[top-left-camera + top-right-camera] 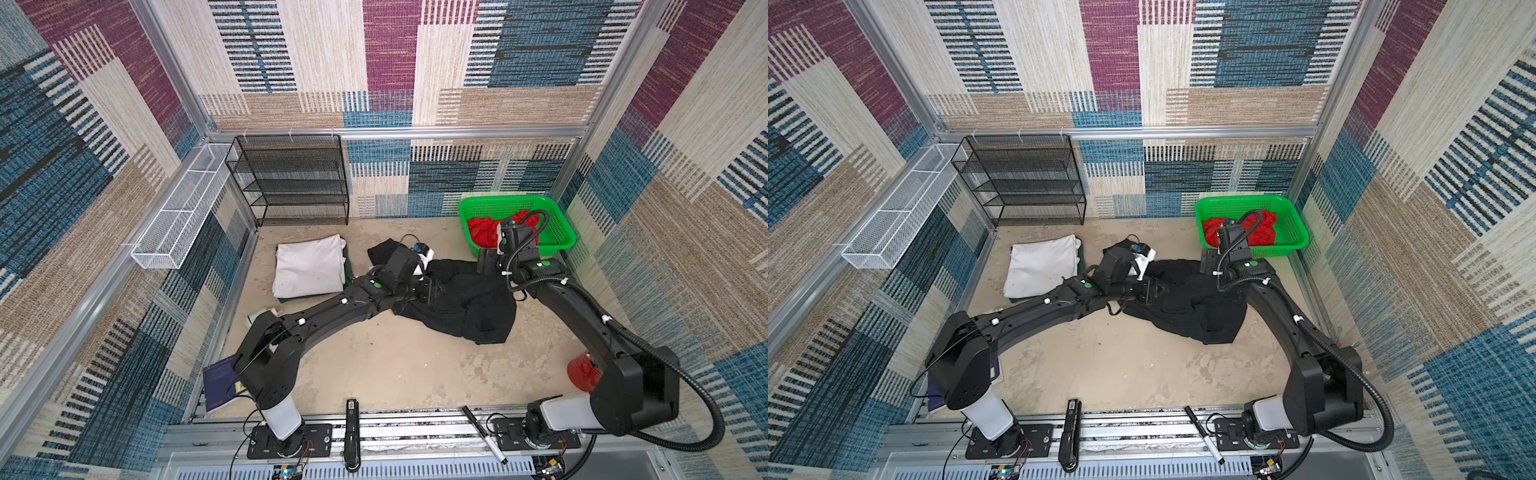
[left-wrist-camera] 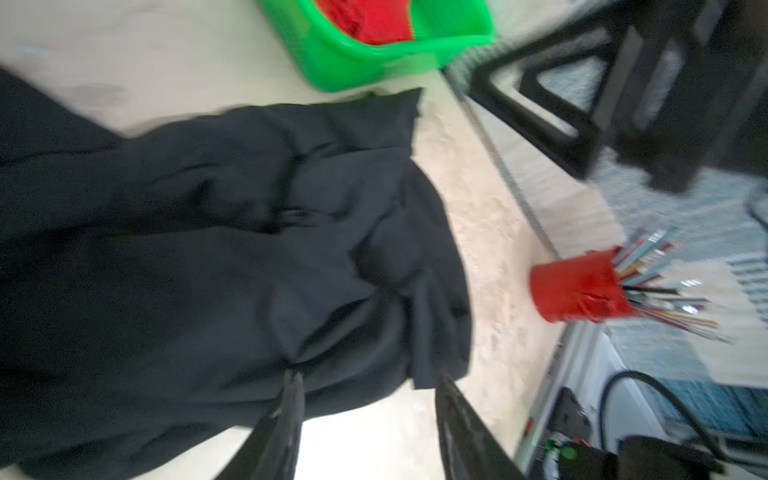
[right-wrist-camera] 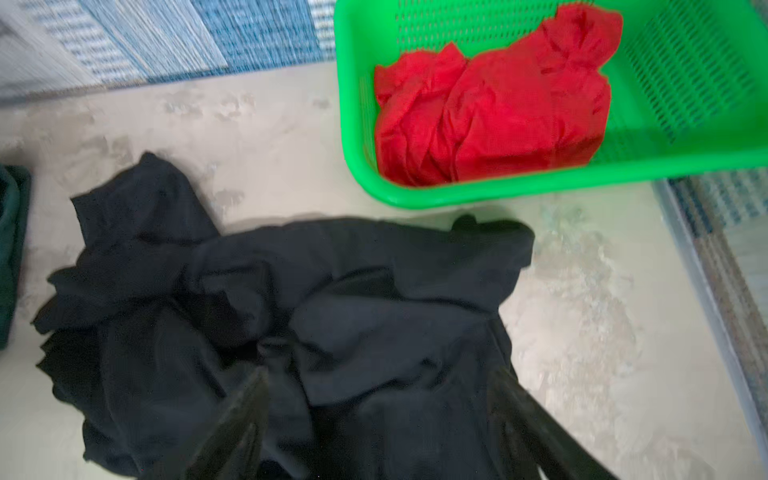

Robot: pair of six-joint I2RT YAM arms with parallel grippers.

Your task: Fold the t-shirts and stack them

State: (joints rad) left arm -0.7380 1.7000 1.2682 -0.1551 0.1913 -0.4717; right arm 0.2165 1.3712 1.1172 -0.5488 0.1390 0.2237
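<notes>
The robot should next grab the near edge of the crumpled black t-shirt (image 1: 465,303) with its left gripper. That gripper can then stretch the t-shirt out opposite the right gripper for folding.
A crumpled black t-shirt (image 1: 465,303) (image 1: 1196,307) lies mid-table. My left gripper (image 1: 428,291) (image 2: 370,386) is open at the shirt's near-left edge, with bare table between the fingers and cloth (image 2: 208,249) at their tips. Over the shirt's far right corner (image 3: 332,291) hovers my right gripper (image 1: 484,259) (image 3: 380,386), open, black cloth showing below it. At back left a folded white t-shirt (image 1: 309,266) (image 1: 1040,266) rests on a dark green t-shirt (image 1: 347,266) (image 3: 12,249). The bunched red t-shirt (image 1: 482,228) (image 3: 490,112) sits in the green basket (image 1: 557,232) (image 3: 685,83).
A black mesh shelf (image 1: 299,178) stands against the back wall, and a white wire basket (image 1: 178,216) hangs on the left wall. A red cup of pens (image 1: 584,372) (image 2: 577,286) stands by the right arm. A marker (image 1: 484,434) and a dark notebook (image 1: 220,382) lie near the front.
</notes>
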